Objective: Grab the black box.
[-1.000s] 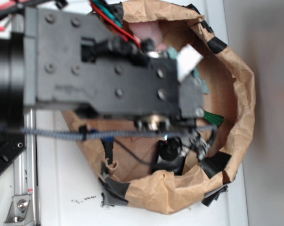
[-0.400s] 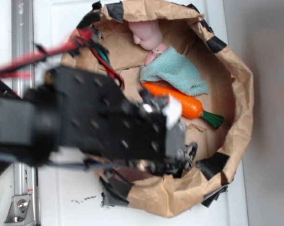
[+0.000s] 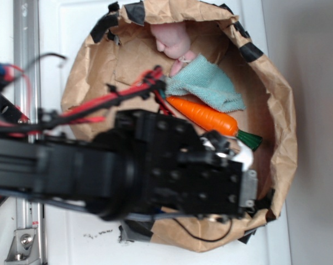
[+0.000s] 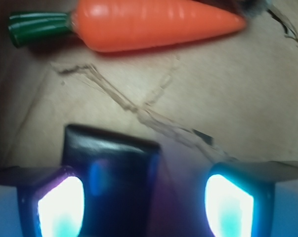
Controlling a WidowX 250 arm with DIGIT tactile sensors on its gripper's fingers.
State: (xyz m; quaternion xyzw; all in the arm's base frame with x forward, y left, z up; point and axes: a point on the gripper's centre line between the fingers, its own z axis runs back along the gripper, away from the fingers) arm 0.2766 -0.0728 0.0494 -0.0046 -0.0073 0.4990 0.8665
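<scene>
The black box (image 4: 111, 182) needs to come out of the paper bag next, so my gripper should grab the box by its long side edges.
In the wrist view the black box (image 4: 111, 182), glossy with rounded corners, lies on the brown paper floor between my gripper's fingers. My gripper (image 4: 144, 205) is open. The box sits close against the left finger (image 4: 60, 205), and a wide gap separates it from the right finger (image 4: 228, 202). In the exterior view my arm (image 3: 172, 171) hangs over the near right part of the paper bag and hides both the box and the fingertips.
An orange carrot (image 4: 153, 24) with a green top lies just beyond the box, also visible as the carrot (image 3: 202, 115) in the exterior view. A teal cloth (image 3: 207, 83) and a pink toy (image 3: 172, 40) lie at the far side. The crumpled paper wall (image 3: 285, 127) rings everything.
My arm has swung from the bag's far side to its near right part, uncovering the carrot, the cloth and the pink toy and now covering the spot where the box lies.
</scene>
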